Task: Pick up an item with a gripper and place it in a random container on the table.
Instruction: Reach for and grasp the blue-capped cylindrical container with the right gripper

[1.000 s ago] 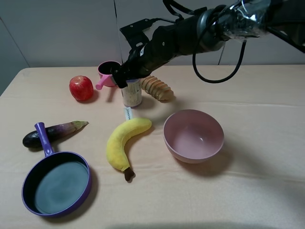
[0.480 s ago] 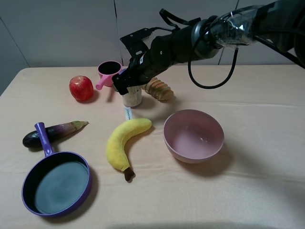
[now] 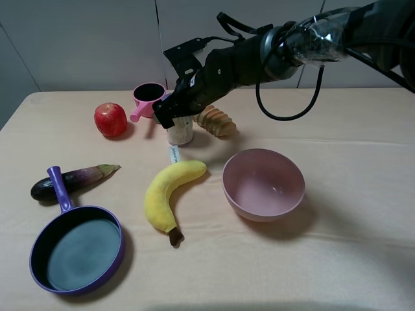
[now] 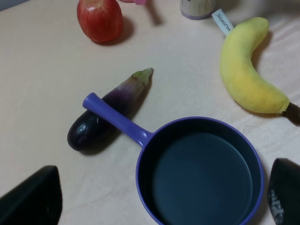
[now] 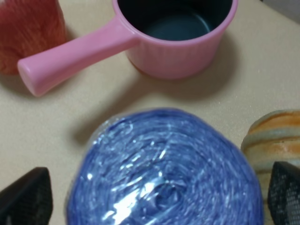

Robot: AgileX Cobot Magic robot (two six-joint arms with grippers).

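The blue top of the canister [image 5: 164, 178] is between my right gripper's fingers, so my right gripper should close on the canister now.
The canister [image 3: 180, 134] stands upright at the back of the table, between the small pink pot and the bread loaf. Its blue top [image 5: 164, 168] fills the right wrist view. My right gripper [image 3: 172, 115] is lowered over it and is open, with one fingertip [image 5: 26, 199] on each side of the top, apart from it. The pale pink bowl [image 3: 259, 212] sits empty to the front right of the canister. My left gripper [image 4: 159, 201] is open and empty, above the purple frying pan [image 4: 201, 173]; it does not show in the exterior high view.
A red apple [image 3: 110, 119] and the small pink handled pot [image 3: 148, 97] stand to the left of the canister. The bread loaf [image 3: 216, 120] lies to its right. A banana [image 3: 170, 191], an eggplant [image 3: 71, 179] and the purple pan [image 3: 78, 249] lie in front.
My right gripper has dropped down over the canister, covering its top. The canister and the other things have not moved.
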